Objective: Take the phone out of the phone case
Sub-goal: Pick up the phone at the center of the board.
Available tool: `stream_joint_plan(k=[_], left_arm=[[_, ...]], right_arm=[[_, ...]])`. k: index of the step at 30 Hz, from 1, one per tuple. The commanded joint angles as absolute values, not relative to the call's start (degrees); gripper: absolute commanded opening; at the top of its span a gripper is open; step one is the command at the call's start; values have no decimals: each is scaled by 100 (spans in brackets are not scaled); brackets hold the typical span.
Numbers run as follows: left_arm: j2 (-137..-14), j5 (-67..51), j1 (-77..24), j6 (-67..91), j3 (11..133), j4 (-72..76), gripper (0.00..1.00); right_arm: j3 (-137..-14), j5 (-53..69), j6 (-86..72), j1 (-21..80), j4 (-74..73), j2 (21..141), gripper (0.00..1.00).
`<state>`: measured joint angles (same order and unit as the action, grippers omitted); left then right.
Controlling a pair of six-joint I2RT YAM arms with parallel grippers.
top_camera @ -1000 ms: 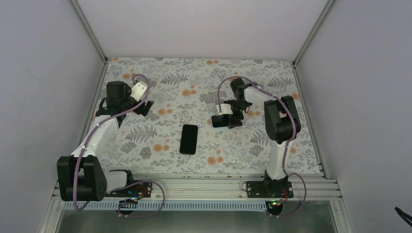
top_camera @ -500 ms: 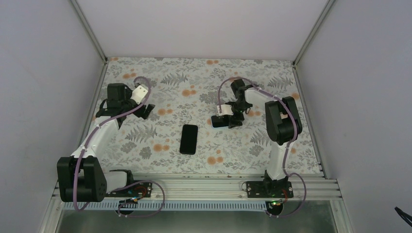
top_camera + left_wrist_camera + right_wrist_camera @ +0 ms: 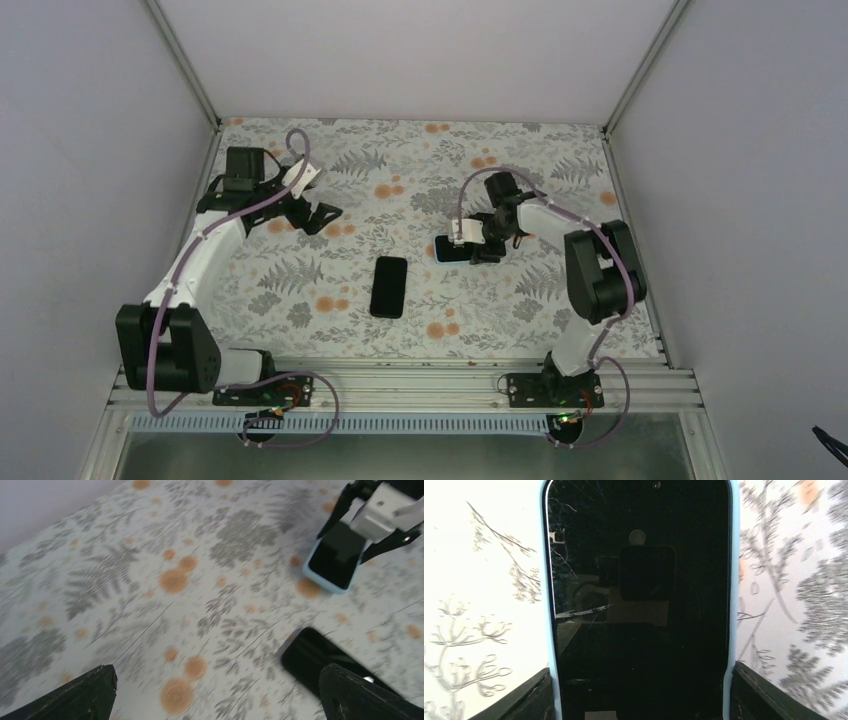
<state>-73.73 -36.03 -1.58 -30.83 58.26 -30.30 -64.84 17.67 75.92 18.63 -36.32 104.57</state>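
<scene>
The left gripper will reach the light blue phone case and, to take the phone out, grab it by its uncovered short end (image 3: 440, 250).
A phone with a dark screen (image 3: 639, 595) sits in a light blue phone case (image 3: 734, 580) that lies flat on the floral table (image 3: 330, 170), right of centre (image 3: 450, 250). My right gripper (image 3: 639, 700) straddles its near end, and its black fingers (image 3: 751, 692) touch both long sides of the case. In the left wrist view the same case (image 3: 330, 562) lies under the right gripper (image 3: 372, 522). My left gripper (image 3: 215, 695) hangs open over bare table at the back left (image 3: 325, 215), well apart from the case.
A second black phone (image 3: 389, 286) without a blue case lies flat near the table's middle, and its end shows by the left gripper's right finger (image 3: 320, 657). White walls enclose the table on three sides.
My right gripper's jaws have closed in onto the case's sides and that arm's elbow shifted right. My left gripper has swung right toward the table's centre, still open.
</scene>
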Motion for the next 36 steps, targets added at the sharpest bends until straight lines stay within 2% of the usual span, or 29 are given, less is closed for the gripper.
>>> stream_joint_plan(k=[1,8,16,21,27,32,36], left_arm=[[-8090,-4774,-399,-2912,6623,-3600,100],[-9613,-5496,-1076,-2538,8144,-4579,100],[-11102,-6234,-1193,-2280,9634,-5501,100],[-11496,-6310,-1258,-2282,9883,-5738,98],[-11405,-6250,-1297,-1859,9643,-5233,94],[-11515,-6321,-1318,-2005,9794,-5474,83],[-11575,-6436,-1319,-2164,9771,-5644,66]], right_arm=[[-6245,2343,7276,2013,-3085,9391,50],[-6103,2132,6794,2464,-2669,8671,47],[-6088,1604,6269,2966,-1696,8462,44],[-6438,1282,6191,3262,-1588,8743,44],[-6913,789,6138,3566,-1349,9231,43],[-7137,185,6114,3805,-885,9638,43],[-7375,59,6052,3865,-814,9876,42]])
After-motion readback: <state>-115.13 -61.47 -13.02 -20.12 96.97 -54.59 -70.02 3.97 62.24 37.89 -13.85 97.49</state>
